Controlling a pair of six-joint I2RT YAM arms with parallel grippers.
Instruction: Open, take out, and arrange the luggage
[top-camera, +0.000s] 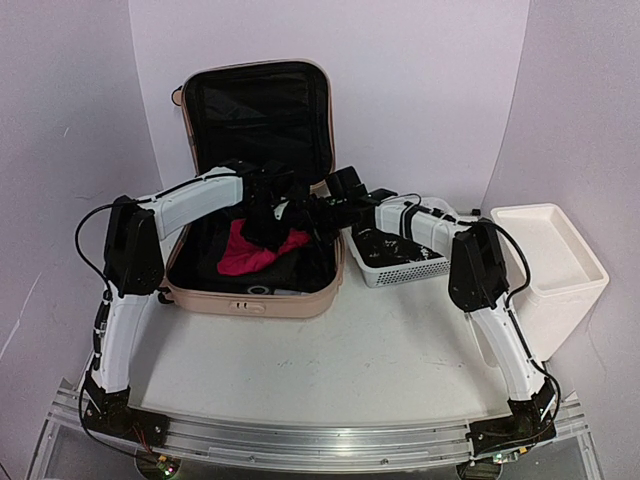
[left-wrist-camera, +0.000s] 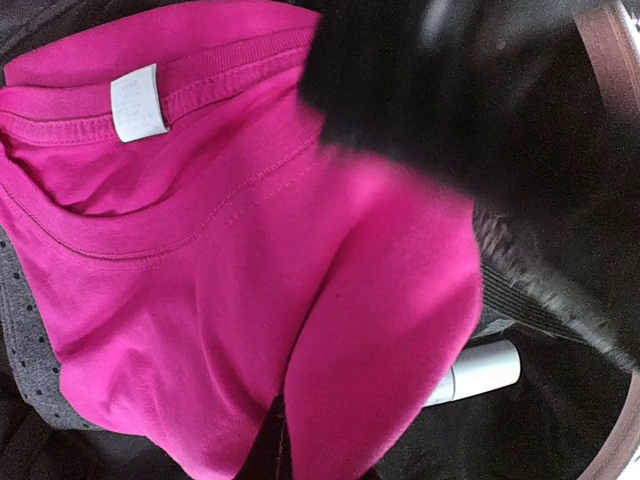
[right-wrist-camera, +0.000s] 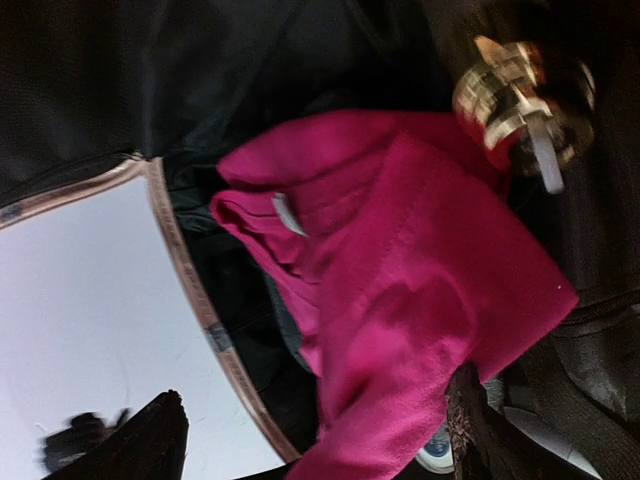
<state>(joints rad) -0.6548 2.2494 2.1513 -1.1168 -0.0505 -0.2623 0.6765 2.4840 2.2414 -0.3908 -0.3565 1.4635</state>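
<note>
My right gripper takes hold of the magenta shirt's basket-side edge (top-camera: 301, 238) (right-wrist-camera: 388, 422) next, to take the shirt out.
The pale pink luggage (top-camera: 250, 300) lies open on the table, its lid (top-camera: 255, 110) upright at the back and its black lining showing. A magenta shirt (top-camera: 250, 255) lies inside on dark clothes. My left gripper (top-camera: 268, 222) is over the shirt and shut on it. The shirt (left-wrist-camera: 250, 250) fills the left wrist view and hides the fingers. In the right wrist view the shirt (right-wrist-camera: 420, 290) rises to the left gripper (right-wrist-camera: 515, 95). My right gripper (top-camera: 318, 218) is beside it, open (right-wrist-camera: 310, 440), with the shirt's lower edge between its spread fingers (right-wrist-camera: 475, 425).
A white mesh basket (top-camera: 400, 268) holding dark items stands right of the luggage, under the right arm. A white plastic bin (top-camera: 555, 265) stands at the far right. A white tube (left-wrist-camera: 487, 370) lies in the luggage beside the shirt. The luggage rim (right-wrist-camera: 190, 290) borders the bare table (right-wrist-camera: 80, 320).
</note>
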